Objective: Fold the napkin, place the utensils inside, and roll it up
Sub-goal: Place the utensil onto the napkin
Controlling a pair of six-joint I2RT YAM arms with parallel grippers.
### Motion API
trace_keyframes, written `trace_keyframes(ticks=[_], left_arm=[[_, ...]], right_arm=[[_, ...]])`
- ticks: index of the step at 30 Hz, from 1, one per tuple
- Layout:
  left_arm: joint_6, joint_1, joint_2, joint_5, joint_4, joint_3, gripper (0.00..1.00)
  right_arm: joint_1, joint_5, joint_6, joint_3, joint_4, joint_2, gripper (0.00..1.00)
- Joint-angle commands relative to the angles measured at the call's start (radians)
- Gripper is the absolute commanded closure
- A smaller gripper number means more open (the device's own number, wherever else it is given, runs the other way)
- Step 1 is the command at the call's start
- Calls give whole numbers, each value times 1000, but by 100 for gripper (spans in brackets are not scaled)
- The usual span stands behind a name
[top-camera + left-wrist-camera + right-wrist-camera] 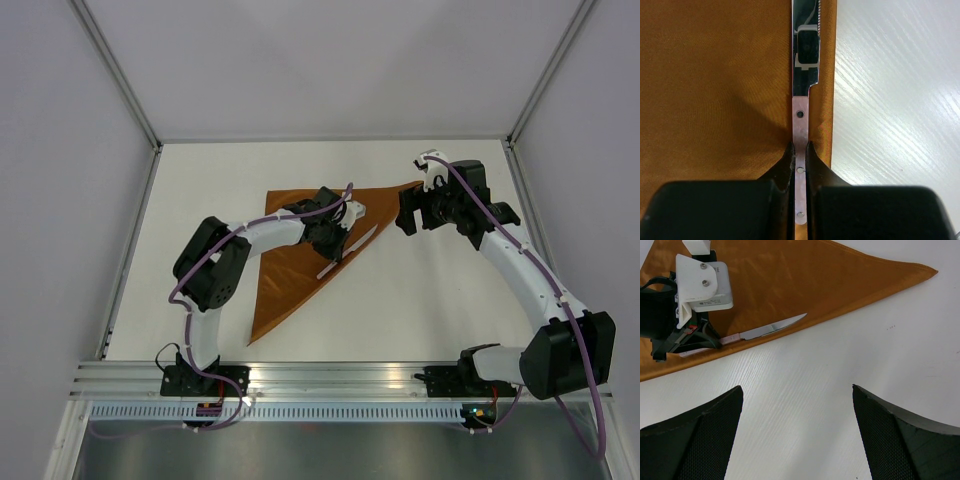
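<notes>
The left gripper needs to let go of the knife, since the knife lies flat on the napkin [290, 270] along its edge and would stay on the napkin.
The rust-brown napkin [290, 270] lies flat on the white table, folded into a triangle. It also shows in the left wrist view [715, 90] and the right wrist view [805, 275]. A slim silvery knife [352, 248] lies on the napkin along its right edge, blade pointing up-right. My left gripper [335, 238] is shut on the knife's pinkish handle [800, 130], low over the cloth; the blade [805, 75] runs ahead of the fingers. My right gripper [408, 215] hangs open and empty over bare table beside the napkin's right corner [932, 272]. From there I see the knife [772, 328].
The white table [430, 300] is walled by white panels on three sides, with an aluminium rail [330, 378] at the near edge. The left arm's white wrist camera housing [702, 282] stands over the napkin.
</notes>
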Motion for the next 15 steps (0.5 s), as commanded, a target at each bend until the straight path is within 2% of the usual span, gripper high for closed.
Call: trace_keyframes(ticks=[1,3,15], left_arm=[[-30,-7,1,20,28,32,98],[-31,-7,-2,15,28,30,98],[-36,-10,-28,0,19,30,80]], right_arm=[[4,15,3,0,19,4,5],[4,15,1,0,18,2,5],[4,12,1,-1,18,5,5]])
